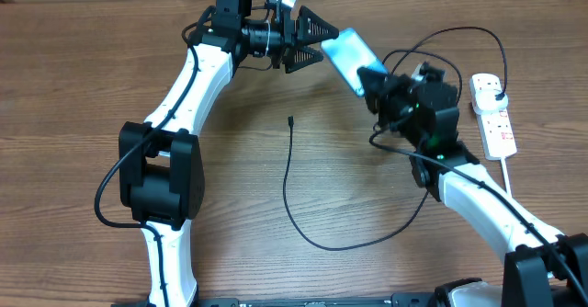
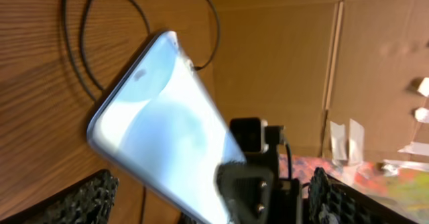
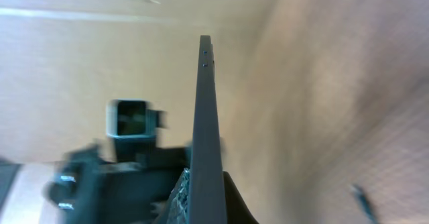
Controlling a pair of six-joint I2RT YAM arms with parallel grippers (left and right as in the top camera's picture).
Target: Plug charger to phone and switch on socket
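Observation:
The phone's lower end needs to stay free to plug in the charger, so my left gripper should next grab the phone by its side toward the phone's upper end.
My right gripper is shut on the lower end of the phone and holds it tilted above the table, its light blue screen up. In the right wrist view the phone shows edge-on between the jaws. My left gripper is open, its fingers on either side of the phone's upper end without touching it. The phone takes up the middle of the left wrist view. The charger's small plug tip lies free on the table. Its black cable loops toward the socket, where the white plug sits.
The socket's thick white cord runs down the right side beside my right arm. Cardboard walls stand behind the table. A charger cable loop lies on the wood between my arms.

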